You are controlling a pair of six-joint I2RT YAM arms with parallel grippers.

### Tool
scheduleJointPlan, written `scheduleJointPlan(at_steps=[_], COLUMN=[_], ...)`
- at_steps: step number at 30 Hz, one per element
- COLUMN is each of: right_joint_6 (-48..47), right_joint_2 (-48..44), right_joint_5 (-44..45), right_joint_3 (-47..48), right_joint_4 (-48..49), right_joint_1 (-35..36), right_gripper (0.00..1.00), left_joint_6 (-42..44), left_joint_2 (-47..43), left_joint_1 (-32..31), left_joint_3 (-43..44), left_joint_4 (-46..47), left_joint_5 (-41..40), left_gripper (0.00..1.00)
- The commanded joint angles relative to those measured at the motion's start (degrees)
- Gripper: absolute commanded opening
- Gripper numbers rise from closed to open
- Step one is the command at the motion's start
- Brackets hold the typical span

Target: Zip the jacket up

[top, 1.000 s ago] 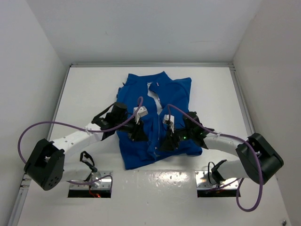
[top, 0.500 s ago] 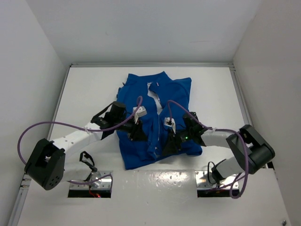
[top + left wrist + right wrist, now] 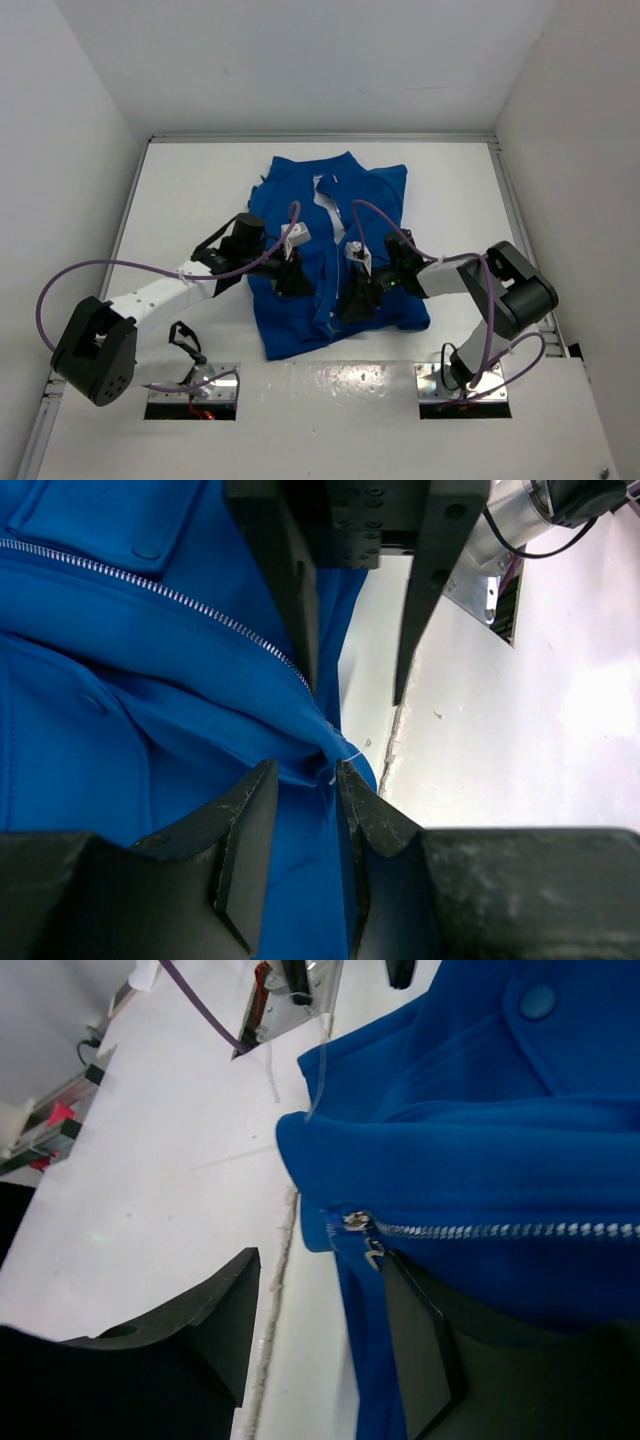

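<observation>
The zipper needs to be held by its pull tab [image 3: 374,1254] next with my right gripper, so the slider stays free to run along the teeth and zip the jacket.
The royal-blue jacket [image 3: 365,200] lies flat mid-table, collar at the far side, its silver zipper open. My left gripper [image 3: 298,283] sits on the left front panel near the hem. In the left wrist view the left gripper [image 3: 305,775] is open, with blue fabric [image 3: 150,670] beyond its fingertips at the hem, below the zipper teeth [image 3: 190,605]. My right gripper [image 3: 350,305] is at the bottom of the zipper. In the right wrist view the right gripper [image 3: 320,1260] is open, with the zipper slider [image 3: 357,1222] and its pull tab just above the right finger [image 3: 420,1340].
White walls close in the table on three sides. Metal mounting plates [image 3: 192,390] [image 3: 462,385] with wiring sit at the near edge. Purple cables [image 3: 120,265] loop over both arms. A seam [image 3: 275,1290] runs across the table by the hem.
The right arm's rear links have swung inward and up toward the jacket while its gripper stays at the hem. The left arm has hardly moved.
</observation>
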Motion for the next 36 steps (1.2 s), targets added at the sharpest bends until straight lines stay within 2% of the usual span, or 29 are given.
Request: scheduleJointPlan(at_steps=[1,4,12,21,27,31,32,36], right_joint_6=[-8.25,-11.95,-17.41,-16.97,-13.02,-9.25,-7.75,-5.29], right_joint_2=[1.5,2.46,3.35,5.01,6.42,6.95,6.95,6.25], right_joint_5=[-1.72,0.3,2.24,2.85,3.47,3.03,2.86,1.63], right_joint_3=[3.79,5.64,7.23,6.96,6.96,5.48,5.29,3.62], right_joint_4=[-0.13,-6.45,-13.84,-12.53,-7.53,-1.55,0.81,3.9], right_joint_1=[0.4,0.75,1.19,3.12,4.0,4.18,4.01,4.18], right_gripper=[0.53,0.53,0.53,0.53,0.53,0.39,0.31,0.19], left_joint_6=[-0.34,-1.14,-2.81,-5.0,-6.06,-6.59,-6.59,-6.59], left_joint_2=[-0.3,0.23,1.37,2.43,1.91,1.9,1.9,1.9], left_joint_1=[0.6,0.6,0.6,0.6,1.12,1.12,1.12,1.12], left_joint_3=[2.37,2.89,3.51,4.57,4.57,4.04,4.04,3.51], left_joint_4=[2.48,3.09,3.63,4.15,4.15,4.15,4.15,4.15], left_joint_5=[1.27,1.27,1.27,1.27,1.27,0.75,0.75,0.75], left_gripper=[0.35,0.35,0.35,0.35,0.35,0.35,0.35,0.35])
